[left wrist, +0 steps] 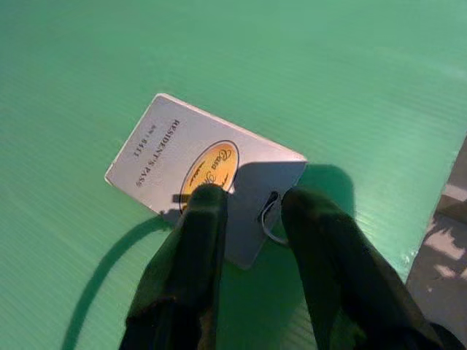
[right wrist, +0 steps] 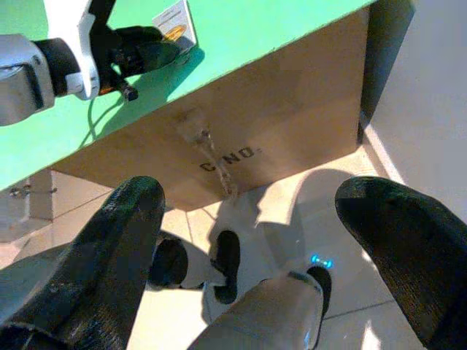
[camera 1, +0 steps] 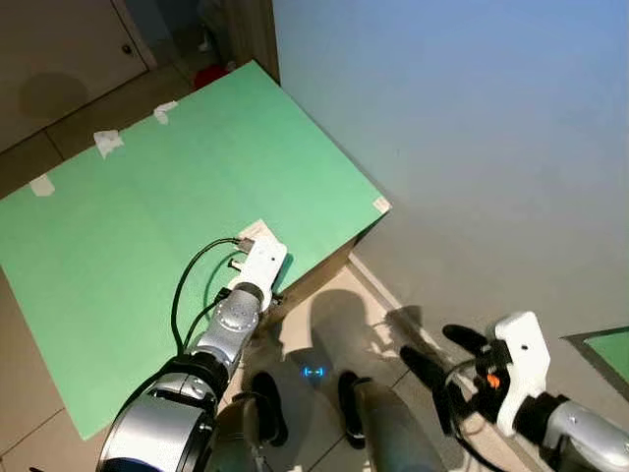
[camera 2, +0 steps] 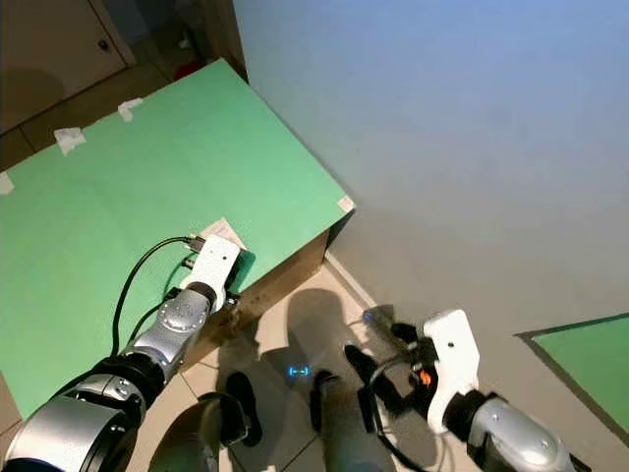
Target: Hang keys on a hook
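Note:
The robot's left gripper needs to grab the pass card by its thin metal ring point(left wrist: 271, 219) next, because the flat card is wider than the open fingers.
The keys are a white pass card point(left wrist: 182, 160) with a yellow oval and a thin metal ring point(left wrist: 271, 219), lying flat near the front corner of the green table point(camera 1: 147, 197). My left gripper point(left wrist: 255, 205) is open just above the card, one finger on each side of the ring. In the left eye view its white wrist point(camera 1: 258, 263) covers most of the card point(camera 1: 255, 229). A clear hook point(right wrist: 193, 127) is stuck on the brown cardboard side under the table top. My right gripper point(right wrist: 263, 226) is open and empty, high over the floor, facing that side.
A pale wall point(camera 1: 472, 128) runs along the right of the table. My legs and dark feet point(camera 1: 267, 403) stand on the tiled floor point(camera 1: 334, 324) by the table corner. Tape scraps point(camera 1: 108, 143) lie on the far table edge. Another green sheet point(camera 1: 609, 349) lies at right.

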You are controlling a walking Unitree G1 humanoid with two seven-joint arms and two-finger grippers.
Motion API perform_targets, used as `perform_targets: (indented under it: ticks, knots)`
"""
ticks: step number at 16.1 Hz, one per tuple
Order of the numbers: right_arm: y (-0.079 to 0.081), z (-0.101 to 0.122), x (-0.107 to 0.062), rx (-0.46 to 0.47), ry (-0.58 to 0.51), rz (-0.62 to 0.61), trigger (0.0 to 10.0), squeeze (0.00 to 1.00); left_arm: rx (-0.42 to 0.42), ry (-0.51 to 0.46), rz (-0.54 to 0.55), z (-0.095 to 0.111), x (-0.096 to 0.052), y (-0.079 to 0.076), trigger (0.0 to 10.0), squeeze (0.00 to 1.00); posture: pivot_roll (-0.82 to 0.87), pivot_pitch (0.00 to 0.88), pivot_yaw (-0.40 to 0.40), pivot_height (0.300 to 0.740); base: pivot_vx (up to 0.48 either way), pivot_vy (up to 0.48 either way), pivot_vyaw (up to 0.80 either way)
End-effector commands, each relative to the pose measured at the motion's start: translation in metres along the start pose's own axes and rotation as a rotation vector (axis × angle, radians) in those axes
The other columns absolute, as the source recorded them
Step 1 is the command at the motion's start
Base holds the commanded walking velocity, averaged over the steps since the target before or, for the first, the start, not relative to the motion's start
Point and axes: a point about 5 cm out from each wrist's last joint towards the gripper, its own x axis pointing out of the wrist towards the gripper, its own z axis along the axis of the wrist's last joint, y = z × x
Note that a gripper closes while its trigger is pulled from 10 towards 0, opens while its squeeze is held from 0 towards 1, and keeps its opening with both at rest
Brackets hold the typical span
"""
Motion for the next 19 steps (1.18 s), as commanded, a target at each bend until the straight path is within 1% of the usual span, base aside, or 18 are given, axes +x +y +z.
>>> perform_targets:
  ticks: [1, 4, 5, 6, 8, 10, 12, 13, 14, 16, 17, 18, 19]
  knots:
    - [0.004, -0.004, -0.003, 0.014, 0.023, 0.015, 10.0, 0.00, 0.005, 0.065, -0.023, -0.015, -0.004, -0.003, 10.0, 1.00, -0.45, 0.350, -0.004, 0.740, 0.000, 0.000, 0.00]
    - [0.005, -0.004, -0.004, 0.017, 0.024, 0.015, 10.0, 0.00, 0.012, 0.113, -0.016, -0.023, -0.006, -0.001, 10.0, 1.00, -0.46, 0.351, -0.004, 0.740, 0.000, 0.000, 0.00]
    - [0.005, -0.004, -0.005, 0.018, 0.025, 0.015, 10.0, 0.00, 0.014, 0.119, -0.012, -0.024, -0.006, 0.000, 10.0, 0.25, -0.46, 0.350, -0.004, 0.740, 0.000, 0.000, 0.00]
    - [0.006, -0.004, -0.006, 0.020, 0.026, 0.016, 10.0, 0.00, 0.013, 0.121, -0.012, -0.025, -0.007, 0.001, 10.0, 0.00, -0.46, 0.349, -0.004, 0.740, 0.000, 0.000, 0.00]
    - [0.017, -0.002, -0.007, 0.041, 0.019, 0.102, 10.0, 0.00, 0.022, 0.131, -0.018, -0.024, -0.006, 0.001, 10.0, 0.00, -0.46, 0.346, -0.004, 0.740, 0.000, 0.000, 0.00]
    - [0.026, -0.004, -0.011, 0.036, 0.065, 0.202, 10.0, 0.00, 0.026, 0.135, -0.024, -0.021, -0.004, 0.002, 10.0, 0.00, -0.46, 0.344, -0.006, 0.740, 0.000, 0.000, 0.00]
    - [0.026, -0.007, -0.014, 0.034, 0.087, 0.212, 10.0, 0.00, 0.027, 0.135, -0.026, -0.020, -0.003, 0.002, 10.0, 0.00, -0.46, 0.345, -0.007, 0.740, 0.000, 0.000, 0.00]
    - [0.026, -0.008, -0.015, 0.037, 0.092, 0.214, 10.0, 0.00, 0.015, 0.145, -0.030, -0.020, -0.003, 0.003, 10.0, 0.00, -0.46, 0.348, -0.008, 0.740, 0.000, 0.000, 0.00]
    - [0.027, -0.008, -0.015, 0.043, 0.097, 0.218, 10.0, 0.00, -0.006, 0.176, -0.051, -0.024, -0.004, 0.001, 0.0, 0.00, -0.46, 0.351, -0.009, 0.740, 0.000, 0.000, 0.00]
    - [0.030, -0.010, -0.017, 0.051, 0.107, 0.228, 10.0, 0.00, -0.033, 0.224, -0.077, -0.031, -0.006, -0.001, 0.0, 0.00, -0.47, 0.356, -0.011, 0.740, 0.000, 0.000, 0.00]
    - [0.030, -0.010, -0.017, 0.052, 0.109, 0.230, 10.0, 0.00, -0.035, 0.229, -0.082, -0.031, -0.006, -0.001, 0.0, 0.00, -0.47, 0.357, -0.011, 0.740, 0.000, 0.000, 0.00]
    - [0.031, -0.010, -0.018, 0.054, 0.113, 0.234, 10.0, 0.00, -0.040, 0.259, -0.104, -0.035, -0.007, -0.003, 0.0, 0.00, -0.47, 0.361, -0.013, 0.740, 0.000, 0.000, 0.00]
    - [0.032, -0.010, -0.018, 0.054, 0.113, 0.236, 10.0, 0.00, -0.062, 0.286, -0.110, -0.038, -0.008, -0.004, 0.0, 0.00, -0.46, 0.364, -0.013, 0.740, 0.000, 0.000, 0.00]
